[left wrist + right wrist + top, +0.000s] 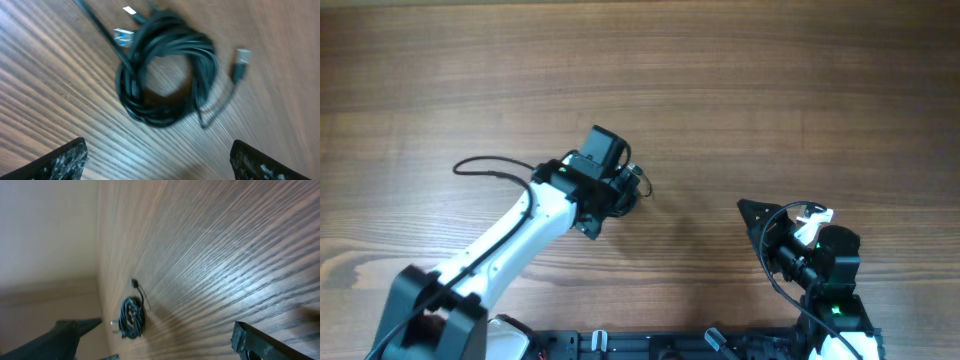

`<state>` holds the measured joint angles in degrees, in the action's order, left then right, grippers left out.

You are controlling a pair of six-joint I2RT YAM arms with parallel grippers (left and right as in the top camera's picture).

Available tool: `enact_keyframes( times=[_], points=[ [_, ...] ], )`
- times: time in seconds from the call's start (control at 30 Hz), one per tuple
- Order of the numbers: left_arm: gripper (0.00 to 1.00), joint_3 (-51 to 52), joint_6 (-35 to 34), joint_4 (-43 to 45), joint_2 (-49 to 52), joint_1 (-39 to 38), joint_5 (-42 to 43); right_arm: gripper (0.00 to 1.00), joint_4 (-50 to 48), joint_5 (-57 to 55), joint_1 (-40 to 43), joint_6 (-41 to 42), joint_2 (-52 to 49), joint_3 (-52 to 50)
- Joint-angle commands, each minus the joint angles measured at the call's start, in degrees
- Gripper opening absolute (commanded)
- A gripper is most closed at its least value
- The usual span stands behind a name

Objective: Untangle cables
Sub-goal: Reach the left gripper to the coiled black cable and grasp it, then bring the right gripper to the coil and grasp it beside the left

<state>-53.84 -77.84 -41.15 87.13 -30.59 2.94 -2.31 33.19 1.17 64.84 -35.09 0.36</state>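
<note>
Next, the left gripper grips the bunched coil (640, 186) by one side to untangle the cables, which leaves the coil's other side free for my right gripper.
The cables (165, 75) lie on the wooden table as one bunched coil of thin black cord, with small plug ends sticking out at its upper left (123, 36) and right (241, 60). My left gripper (160, 160) hovers just short of the coil, open, with only bare wood between its dark fingers (65, 160). From overhead the coil (640, 186) peeks out at the tip of the left gripper (623, 185). My right gripper (785, 215) is open and empty at the lower right, well away. Its wrist view shows the coil (132, 317) far off beyond the open gripper (165, 340).
A thicker black wire (490, 165) loops out from the left arm over the table. The arm bases and a dark rail (650, 345) line the near edge. In the right wrist view the tabletop ends at a pale wall (50, 240).
</note>
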Motion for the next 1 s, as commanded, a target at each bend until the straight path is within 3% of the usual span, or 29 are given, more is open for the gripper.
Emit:
enact_keyframes(
  times=[0.0, 0.07, 0.2, 0.23, 0.3, 0.37, 0.43, 0.53, 0.6, 0.73, 0.83, 0.9, 0.97],
  points=[
    [0.79, 0.35, -9.86, -0.04, 5.2, -1.92, -7.93, 1.0, -0.48, 4.17, -0.24, -3.56, -0.37, -0.07],
    [0.61, 0.35, -9.86, 0.04, 7.5, -1.92, -9.35, 1.0, -0.48, 4.22, -0.24, -3.56, -0.37, -0.07],
    [0.58, 0.37, -9.84, 3.52, 12.22, -2.01, -10.12, 1.0, -0.66, 4.26, -0.24, -3.56, -0.37, -0.07],
    [0.51, 0.37, -9.81, 4.39, 13.22, -1.99, -10.1, 1.0, -0.66, 4.5, -0.24, -3.56, -0.37, -0.07],
    [0.04, 0.35, -8.52, 4.7, 14.08, -1.79, -10.14, 1.0, -1.29, 5.79, -0.24, -3.82, -0.37, -0.04],
    [0.04, -0.09, 1.62, 4.7, 11.96, 0.39, -10.12, 1.0, -7.65, 10.97, -0.24, -14.29, -0.37, 0.0],
    [0.04, -0.46, 23.15, 4.74, 6.21, 4.79, -10.1, 1.0, -14.88, 17.55, -0.24, -18.88, -0.37, 0.9],
    [0.04, -0.46, 45.88, 4.26, -3.5, 8.35, -6.51, 1.0, -13.4, 17.94, -0.24, -19.61, -0.39, 4.09],
    [0.04, -0.46, 56.74, 4.28, -10.08, 8.59, -1.27, 0.97, -13.53, 18.01, -0.24, -17.46, -0.44, 5.38],
    [0.04, -0.46, 64.96, 4.22, -19.65, 8.59, 1.14, 0.86, -15.5, 20.92, -0.92, -10.67, -0.44, 5.62],
    [0.04, -0.46, 68.72, 4.24, -22.45, 8.59, 1.11, 0.88, -18.95, 20.11, -6.23, -6.21, -1.55, 5.62],
    [0.04, -0.44, 68.74, 4.07, -22.6, 8.59, 1.79, 0.91, -22.29, 15.43, -11.52, -8.57, -4.92, 5.62],
    [0.04, -0.44, 72.17, 3.67, -22.58, 8.59, 8.31, 0.92, -28.46, 13.51, -15.3, -14.78, -9.09, 5.64]
  ],
)
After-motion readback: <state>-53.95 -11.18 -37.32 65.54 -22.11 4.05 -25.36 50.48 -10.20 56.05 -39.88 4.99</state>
